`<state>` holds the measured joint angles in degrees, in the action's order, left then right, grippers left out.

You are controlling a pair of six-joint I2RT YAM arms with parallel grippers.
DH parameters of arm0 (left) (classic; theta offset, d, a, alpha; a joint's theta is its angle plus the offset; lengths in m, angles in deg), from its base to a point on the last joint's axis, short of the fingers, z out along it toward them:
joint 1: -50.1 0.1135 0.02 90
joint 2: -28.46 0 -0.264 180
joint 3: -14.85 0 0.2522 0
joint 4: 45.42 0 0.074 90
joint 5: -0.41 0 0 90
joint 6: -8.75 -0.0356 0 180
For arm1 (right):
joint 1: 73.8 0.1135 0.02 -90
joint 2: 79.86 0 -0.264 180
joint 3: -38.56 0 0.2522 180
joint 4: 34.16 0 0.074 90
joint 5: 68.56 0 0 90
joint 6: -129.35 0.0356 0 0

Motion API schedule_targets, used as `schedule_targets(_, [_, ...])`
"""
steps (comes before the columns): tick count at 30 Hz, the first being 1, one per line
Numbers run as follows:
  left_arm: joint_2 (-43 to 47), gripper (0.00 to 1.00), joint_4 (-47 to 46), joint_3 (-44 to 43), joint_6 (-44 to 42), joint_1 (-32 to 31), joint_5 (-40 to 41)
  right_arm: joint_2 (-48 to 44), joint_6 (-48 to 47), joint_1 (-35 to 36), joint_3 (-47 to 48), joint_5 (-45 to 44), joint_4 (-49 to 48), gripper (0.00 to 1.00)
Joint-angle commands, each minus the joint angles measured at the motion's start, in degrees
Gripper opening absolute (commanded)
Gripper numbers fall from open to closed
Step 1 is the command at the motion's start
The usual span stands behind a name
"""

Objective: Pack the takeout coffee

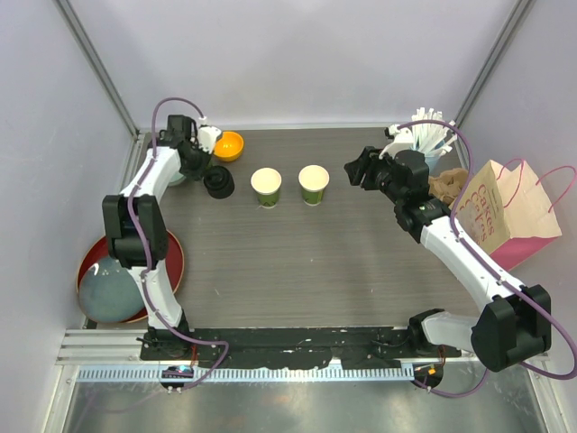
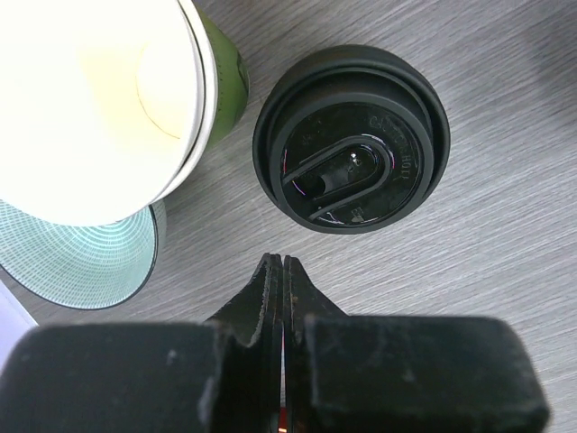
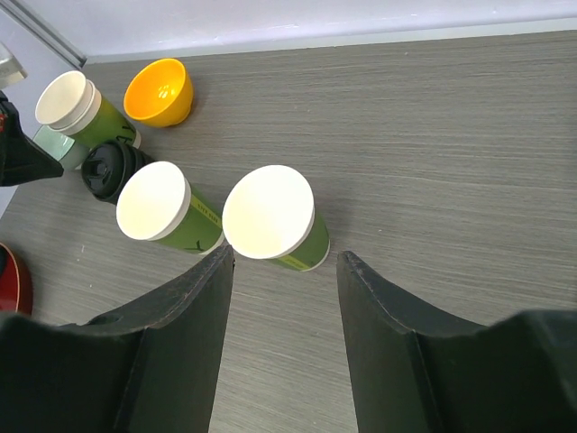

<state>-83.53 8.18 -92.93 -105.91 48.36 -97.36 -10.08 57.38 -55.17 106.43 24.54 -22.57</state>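
Note:
The black lids are still beyond my left gripper, which is shut, so next it opens, then moves down and closes on their rim [image 1: 210,191] [image 2: 293,209].
Two green paper cups stand open and lidless mid-table: the left one [image 1: 266,187] [image 3: 162,207] and the right one [image 1: 314,184] [image 3: 269,216]. A stack of black lids [image 1: 218,183] [image 2: 352,135] [image 3: 113,167] lies just left of them. My left gripper [image 1: 194,162] [image 2: 282,263] is shut and empty, its tip just short of the lids. My right gripper [image 1: 358,169] [image 3: 284,262] is open and empty, a little to the right of the right cup, its jaws facing it.
A stack of spare green cups [image 1: 209,137] [image 2: 108,90], a teal bowl [image 2: 81,262] and an orange bowl [image 1: 228,145] sit at the back left. A light-blue cup of straws [image 1: 431,140] and a pink paper bag [image 1: 505,212] are at the right. A red plate [image 1: 171,262] holds a grey bowl at the left.

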Motion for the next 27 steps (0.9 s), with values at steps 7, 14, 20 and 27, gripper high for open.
schedule_targets(7, [0.2, 0.12, -1.3, -2.3, 8.7, 0.3, 0.8, -1.7, -0.3, 0.1, 1.3, -0.2, -1.3, 0.55])
schedule_targets(14, [1.6, 0.40, -8.9, 3.2, 18.4, -0.8, 2.7, -1.4, 0.0, 0.1, 0.9, -0.1, -1.3, 0.55])
schedule_targets(20, [-1.5, 0.38, -9.7, 1.9, 18.8, -1.2, 5.7, -1.9, -0.4, 0.2, 0.6, -0.5, -1.3, 0.55])
schedule_targets(27, [-2.5, 0.38, -10.0, 0.8, 19.5, -1.2, 4.3, -1.8, -0.5, 0.3, 0.4, -0.5, -1.3, 0.55])
